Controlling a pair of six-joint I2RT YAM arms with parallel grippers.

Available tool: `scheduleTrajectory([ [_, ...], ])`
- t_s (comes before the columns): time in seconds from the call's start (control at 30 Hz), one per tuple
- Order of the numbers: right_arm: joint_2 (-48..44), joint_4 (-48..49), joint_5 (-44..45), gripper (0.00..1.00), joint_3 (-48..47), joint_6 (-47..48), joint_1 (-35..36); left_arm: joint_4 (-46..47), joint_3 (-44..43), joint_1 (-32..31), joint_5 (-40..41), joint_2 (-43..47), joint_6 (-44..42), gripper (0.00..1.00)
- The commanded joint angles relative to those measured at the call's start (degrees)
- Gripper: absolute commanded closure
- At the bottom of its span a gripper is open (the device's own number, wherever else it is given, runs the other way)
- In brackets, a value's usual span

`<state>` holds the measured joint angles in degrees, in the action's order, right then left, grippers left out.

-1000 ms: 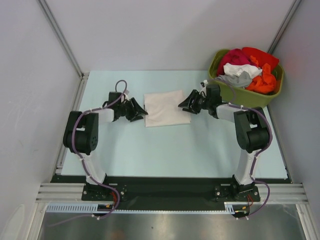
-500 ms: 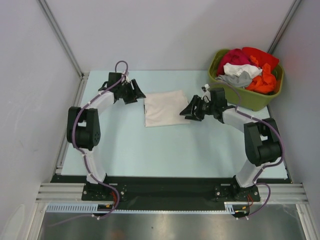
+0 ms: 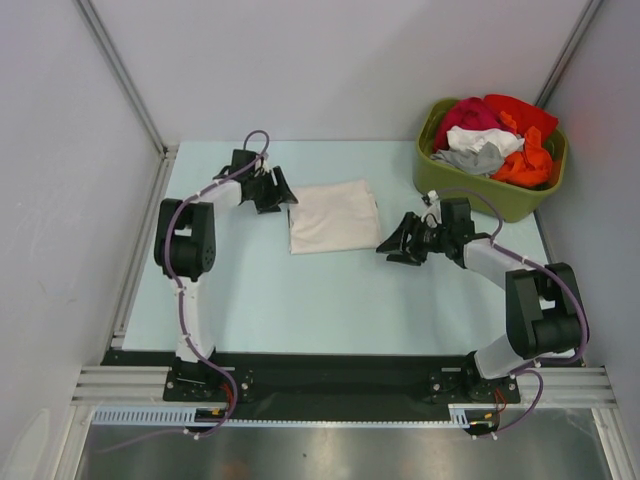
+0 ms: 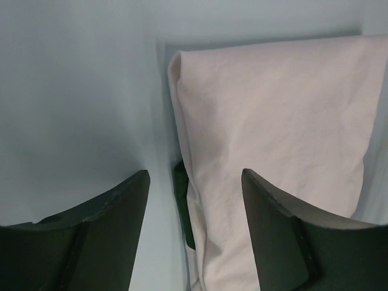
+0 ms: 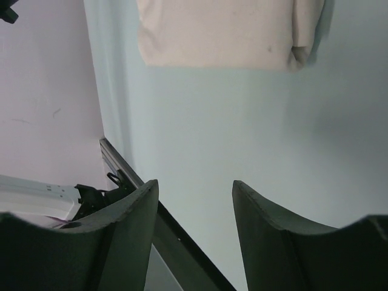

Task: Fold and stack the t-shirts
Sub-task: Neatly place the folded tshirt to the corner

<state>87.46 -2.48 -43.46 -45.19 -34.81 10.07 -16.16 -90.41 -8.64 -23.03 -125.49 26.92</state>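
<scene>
I should next drag the folded cream-white t-shirt flat for stacking, so I need to grab it with my left gripper by its side edge near the far corner [image 3: 291, 210] [image 4: 182, 124].
A folded cream-white t-shirt [image 3: 332, 215] lies as a rectangle in the middle of the pale table; a strip of dark green fabric [image 4: 180, 194] peeks out from under its left edge. My left gripper [image 3: 287, 192] stands open at the shirt's far left corner, its jaws straddling that edge [image 4: 194, 176] without closing on it. My right gripper [image 3: 390, 246] is open and empty, off the shirt's near right corner. From the right wrist, the shirt [image 5: 224, 33] shows at the top, well ahead of the right gripper [image 5: 195, 185].
An olive-green tub [image 3: 482, 188] heaped with red, orange, white and grey garments [image 3: 495, 140] stands at the back right. A metal rail [image 3: 140, 240] borders the table's left side, and white walls enclose the cell.
The left gripper swung from the shirt's left side to its far left corner and opened wider. The right gripper backed off the shirt's right edge toward the near right.
</scene>
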Motion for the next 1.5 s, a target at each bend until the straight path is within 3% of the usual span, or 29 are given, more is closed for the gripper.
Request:
scheduleTrajectory([
  [0.0,-2.12,1.16,-2.15,0.42,0.54,1.23,-0.48,-0.89,3.56,-1.99,-0.79,-0.72,1.02,0.31],
  [0.27,-0.71,5.38,-3.47,0.43,1.07,-0.70,-0.92,0.96,8.06,-2.34,-2.55,-0.89,5.51,0.35],
  [0.37,-0.89,5.38,-3.47,0.43,0.98,-0.61,-1.01,1.49,7.97,-2.34,-3.16,-1.60,5.78,0.43],
  [0.6,-2.73,2.84,-3.38,0.43,0.72,0.44,-1.19,-4.12,2.62,-1.12,0.69,-3.36,2.01,1.00],
  [0.83,-5.98,-5.16,-3.03,0.43,-0.78,3.78,-1.01,-13.35,-3.27,1.79,9.12,0.07,-5.81,1.00],
  [0.97,-7.47,-8.15,-2.86,0.43,0.36,5.01,-1.10,-19.42,-12.40,3.46,12.73,0.34,-8.89,1.00],
  [1.17,-8.88,-10.08,-2.94,0.43,3.09,3.96,-1.01,-30.32,-33.76,6.97,22.03,-7.83,-13.90,1.00],
  [1.37,-8.45,-12.72,-2.24,0.43,2.83,4.04,-1.01,-25.59,-37.20,9.95,32.50,-9.76,-17.85,1.00],
  [1.47,-8.10,-15.35,-1.01,0.43,2.04,4.92,-1.01,-23.57,-43.07,10.40,37.25,-12.75,-20.05,1.00],
])
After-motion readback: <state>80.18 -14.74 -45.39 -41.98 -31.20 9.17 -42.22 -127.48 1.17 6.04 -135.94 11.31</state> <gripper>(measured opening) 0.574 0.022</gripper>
